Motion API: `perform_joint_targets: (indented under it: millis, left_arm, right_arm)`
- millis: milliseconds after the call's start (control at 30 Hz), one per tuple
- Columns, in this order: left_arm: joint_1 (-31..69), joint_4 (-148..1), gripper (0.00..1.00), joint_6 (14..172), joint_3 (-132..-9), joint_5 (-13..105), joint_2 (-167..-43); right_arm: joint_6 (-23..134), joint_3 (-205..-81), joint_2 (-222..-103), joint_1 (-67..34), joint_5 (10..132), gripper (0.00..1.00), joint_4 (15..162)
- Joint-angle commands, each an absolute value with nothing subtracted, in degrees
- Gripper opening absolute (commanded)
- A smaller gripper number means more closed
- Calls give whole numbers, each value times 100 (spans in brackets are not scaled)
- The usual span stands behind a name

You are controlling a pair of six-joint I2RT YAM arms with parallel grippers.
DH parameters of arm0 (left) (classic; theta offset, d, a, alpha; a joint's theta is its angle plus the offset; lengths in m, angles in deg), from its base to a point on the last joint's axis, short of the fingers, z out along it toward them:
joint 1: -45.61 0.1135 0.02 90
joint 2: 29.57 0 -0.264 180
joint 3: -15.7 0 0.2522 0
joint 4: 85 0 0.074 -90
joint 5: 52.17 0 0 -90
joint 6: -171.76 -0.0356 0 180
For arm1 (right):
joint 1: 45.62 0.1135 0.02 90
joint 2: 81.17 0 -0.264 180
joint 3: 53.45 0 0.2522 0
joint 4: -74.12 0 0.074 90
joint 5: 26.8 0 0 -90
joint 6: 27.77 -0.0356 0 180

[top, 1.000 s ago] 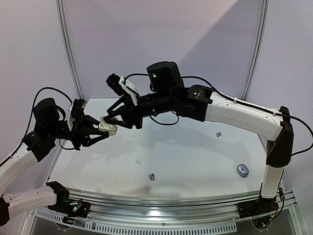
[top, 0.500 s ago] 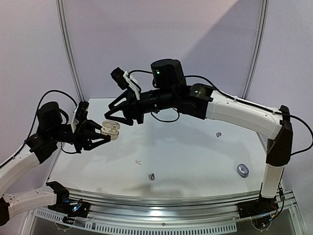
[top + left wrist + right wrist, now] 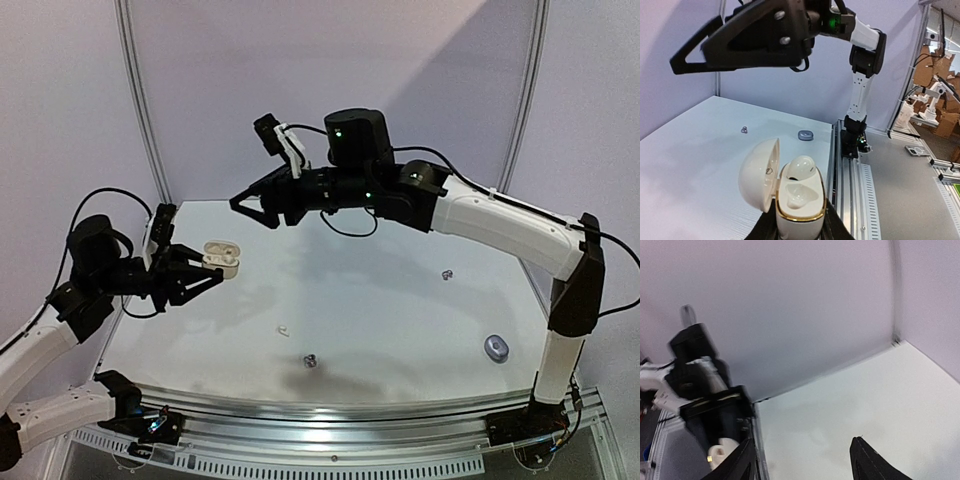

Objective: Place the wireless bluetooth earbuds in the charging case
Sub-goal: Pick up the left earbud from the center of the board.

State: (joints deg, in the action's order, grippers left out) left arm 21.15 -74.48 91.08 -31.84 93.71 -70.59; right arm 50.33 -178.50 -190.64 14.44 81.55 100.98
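My right gripper should grab the white earbud by its rounded head (image 3: 284,331) next, so that the earbud's stem is free to go into the case.
My left gripper (image 3: 205,270) is shut on an open white charging case (image 3: 222,258) with a gold rim and holds it above the table's left side. In the left wrist view the case (image 3: 799,212) holds one white earbud (image 3: 802,167) in its far slot, and the near slot is empty. My right gripper (image 3: 250,207) is open and empty, raised above and right of the case. It is also open in its own view (image 3: 802,460). A second white earbud (image 3: 284,329) lies on the table. Two dark earbuds (image 3: 310,361) (image 3: 447,272) lie further right.
A small grey charging case (image 3: 495,347) sits shut near the table's front right and also shows in the left wrist view (image 3: 805,135). The metal rail (image 3: 330,410) runs along the table's near edge. The back wall stands well behind the right gripper.
My right gripper has drawn up and to the right, away from the white case it was touching. My left gripper still holds the case in almost the same place.
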Motion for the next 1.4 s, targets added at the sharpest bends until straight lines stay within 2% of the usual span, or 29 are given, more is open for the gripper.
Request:
perform_joint_targets:
  millis: [0, 100, 200, 333, 533, 633, 733, 1367]
  left_arm:
    - [2272, -7572, 0, 9441, -2990, 8577, -6740]
    - [2412, -7551, 0, 9607, -2896, 8043, -6527]
    - [2541, -7468, 0, 9620, -2850, 7662, -6361]
    - [2652, -7452, 0, 9561, -2846, 7531, -6315]
    - [2657, -7492, 0, 9530, -2842, 7632, -6358]
    - [2658, -7495, 0, 9525, -2857, 7662, -6372]
    - [2662, -7502, 0, 9533, -2873, 7689, -6397]
    - [2671, -7583, 0, 9561, -2849, 7769, -6455]
  right_arm:
    - [3976, -18211, -19291, 1089, 5881, 66, 11834]
    - [3777, -18751, -19888, 1087, 5362, 67, 12941]
    - [3387, -19147, -20587, 1102, 5423, 68, 13521]
    - [3013, -19402, -21327, 1259, 5615, 64, 13513]
    - [3773, -19632, -22146, 1703, 5481, 64, 13008]
    - [3961, -19728, -22458, 1769, 5464, 60, 13028]
    - [4152, -19720, -22631, 1831, 5378, 50, 13087]
    - [4536, -19647, -22970, 1980, 5354, 26, 13448]
